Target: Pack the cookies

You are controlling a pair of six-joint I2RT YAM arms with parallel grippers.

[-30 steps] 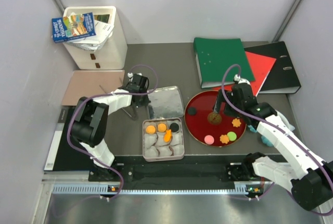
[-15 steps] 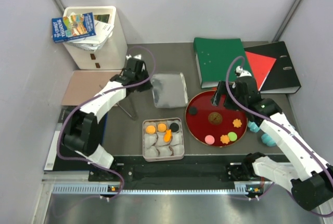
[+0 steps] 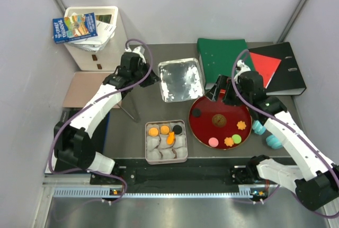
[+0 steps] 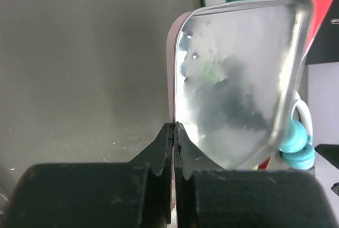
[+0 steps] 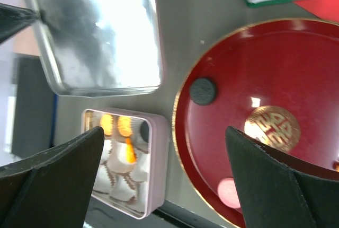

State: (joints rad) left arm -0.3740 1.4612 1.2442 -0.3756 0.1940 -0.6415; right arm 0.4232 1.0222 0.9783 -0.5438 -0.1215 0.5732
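Observation:
My right gripper grabs the lid's free edge, opposite my left gripper, next, to turn over the shiny tin lid (image 4: 238,79) and hand it back.
Six cookies lie on the red plate (image 3: 241,112): a black round (image 3: 196,113), a larger brown one (image 3: 218,120), an orange flower (image 3: 241,125), a pink one (image 3: 213,142), another orange one (image 3: 228,141) and a green one (image 3: 236,138). The pink tin (image 3: 183,154) holds white paper cups, three orange cookies (image 3: 153,131) and a black one (image 3: 177,129). My left gripper (image 4: 174,127) is shut on the edge of the shiny tin lid (image 4: 238,79), held tilted above the table (image 3: 181,79). My right gripper (image 5: 164,131) hangs open over the plate's far left rim, holding nothing.
Turquoise headphones (image 3: 267,135) lie right of the plate. A green binder (image 3: 225,61), a red folder (image 3: 267,66) and a black binder (image 3: 290,71) sit at the back right. At the back left stand a white bin (image 3: 100,45) with books and a brown pad (image 3: 90,87).
My left gripper has lifted the lid off the table and carried it back and to the right, tilting it. My right gripper has drawn back from the plate's middle toward its far rim.

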